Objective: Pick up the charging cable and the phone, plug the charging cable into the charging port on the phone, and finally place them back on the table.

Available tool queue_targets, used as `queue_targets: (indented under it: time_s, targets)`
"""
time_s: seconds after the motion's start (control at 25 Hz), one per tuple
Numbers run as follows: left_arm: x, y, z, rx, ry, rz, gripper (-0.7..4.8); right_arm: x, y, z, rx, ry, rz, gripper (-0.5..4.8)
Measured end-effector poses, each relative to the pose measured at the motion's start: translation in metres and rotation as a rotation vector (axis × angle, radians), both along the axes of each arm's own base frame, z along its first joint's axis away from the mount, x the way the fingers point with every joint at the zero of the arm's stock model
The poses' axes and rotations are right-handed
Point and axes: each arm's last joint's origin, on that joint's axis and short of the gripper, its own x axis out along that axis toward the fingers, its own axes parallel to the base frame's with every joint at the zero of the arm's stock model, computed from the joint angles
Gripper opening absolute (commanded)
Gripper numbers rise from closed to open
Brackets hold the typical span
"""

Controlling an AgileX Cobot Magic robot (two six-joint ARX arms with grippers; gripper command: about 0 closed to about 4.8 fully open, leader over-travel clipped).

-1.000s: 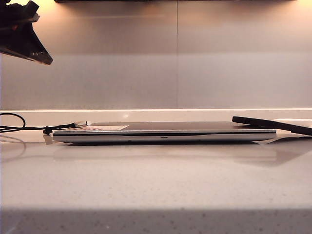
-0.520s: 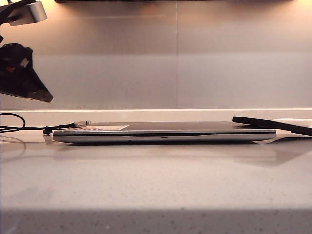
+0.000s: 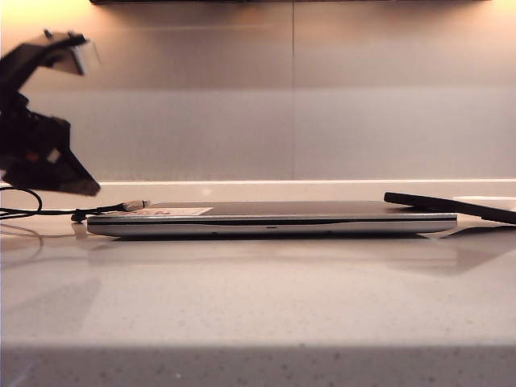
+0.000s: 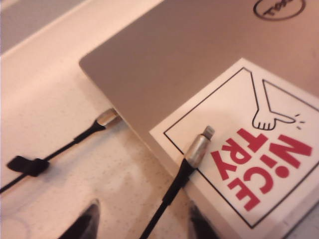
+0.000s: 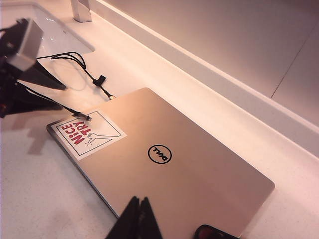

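Observation:
My left gripper should next take the charging cable by the black sleeve below the silvery plug [image 4: 178, 186], because the cord [image 4: 153, 221] is thin and slack behind its plug.
The charging cable [image 4: 172, 191] is a thin black cord. Its silvery plug tip [image 4: 200, 145] lies on the red-and-white sticker at the laptop's corner, and a black clip [image 4: 27, 166] sits on a second strand beside the laptop. My left gripper [image 4: 144, 224] hovers open just above the table [image 3: 258, 298]. The cord runs between its two fingers without touching them. In the exterior view it hangs at the far left [image 3: 85, 185] above the cable [image 3: 48, 213]. The phone [image 3: 451, 206] rests tilted on the laptop's right end. My right gripper [image 5: 140, 211] is shut and empty over the laptop, near the phone [image 5: 214, 233].
A closed silver laptop [image 3: 270, 219] fills the middle of the countertop, with a low backsplash ledge [image 3: 322, 189] behind it. A white sink [image 5: 50, 30] and faucet base [image 5: 82, 10] lie beyond the cable's loops [image 5: 75, 60].
My left gripper has come down from the upper left corner toward the cable and shifted slightly right. The laptop, phone and cable have not moved.

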Motion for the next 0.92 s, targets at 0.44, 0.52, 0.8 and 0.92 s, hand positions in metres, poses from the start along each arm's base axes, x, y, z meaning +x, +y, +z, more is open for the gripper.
queue_targets:
  time_s: [0.44, 0.52, 0.8, 0.92]
  targets:
    - [0.014, -0.004, -0.02, 0.041, 0.034, -0.005, 2.15, 0.0, 0.0, 0.0, 0.0, 0.0, 0.0, -0.05]
    - [0.014, -0.004, -0.019, 0.041, 0.029, -0.006, 2.15, 0.0, 0.0, 0.0, 0.0, 0.0, 0.0, -0.05]
    - [0.02, -0.006, -0.024, 0.04, 0.016, 0.001, 2.14, 0.0, 0.0, 0.0, 0.0, 0.0, 0.0, -0.05]
    - [0.021, -0.006, -0.025, 0.039, 0.013, 0.002, 2.14, 0.0, 0.0, 0.0, 0.0, 0.0, 0.0, -0.05]
